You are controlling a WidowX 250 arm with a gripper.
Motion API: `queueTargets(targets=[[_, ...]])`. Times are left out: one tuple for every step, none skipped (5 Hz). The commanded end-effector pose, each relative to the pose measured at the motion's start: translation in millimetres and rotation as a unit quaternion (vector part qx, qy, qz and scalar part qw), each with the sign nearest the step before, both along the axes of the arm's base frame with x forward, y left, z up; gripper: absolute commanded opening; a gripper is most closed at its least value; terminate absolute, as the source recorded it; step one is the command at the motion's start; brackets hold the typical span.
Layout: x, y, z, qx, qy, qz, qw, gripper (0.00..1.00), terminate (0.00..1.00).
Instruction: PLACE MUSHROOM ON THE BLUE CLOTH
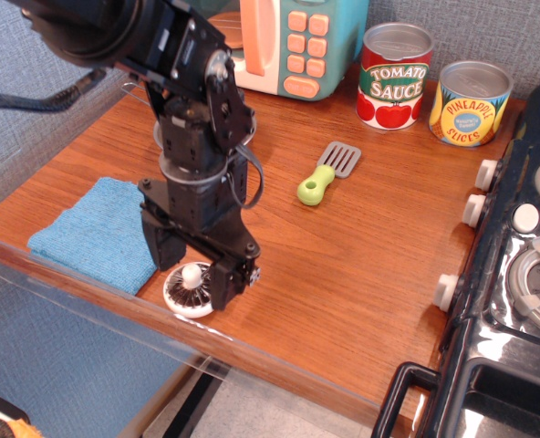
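Note:
Next, my gripper grabs the mushroom by its white stem (pixel 192 276) to place it on the blue cloth (pixel 92 234).
The mushroom (pixel 190 290) lies gills up on the wooden counter near the front edge, just right of the blue cloth (pixel 92 234). My gripper (pixel 194 274) is down over the mushroom, open, with one black finger (pixel 164 248) on its left and the other on its right. The fingers straddle the mushroom and do not visibly squeeze it. The cloth lies flat at the front left, partly hidden behind the gripper.
A steel pan sits behind my arm, mostly hidden. A green spatula (pixel 326 173) lies mid-counter. A toy microwave (pixel 288 41), a tomato sauce can (pixel 394 76) and a pineapple can (pixel 471 102) stand at the back. A toy stove (pixel 516 274) fills the right side.

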State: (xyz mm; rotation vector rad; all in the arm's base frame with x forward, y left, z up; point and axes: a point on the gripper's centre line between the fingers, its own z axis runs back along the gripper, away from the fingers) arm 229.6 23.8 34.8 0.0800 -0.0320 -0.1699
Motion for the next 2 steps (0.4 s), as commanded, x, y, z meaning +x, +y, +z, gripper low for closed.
queueTargets(targets=[[3.8, 2.2, -1.7, 0.007, -0.004, 0.002, 1.0000, 0.00, 0.00], [4.4, 3.1, -4.6, 0.009, 0.002, 0.004, 1.0000, 0.00, 0.00]])
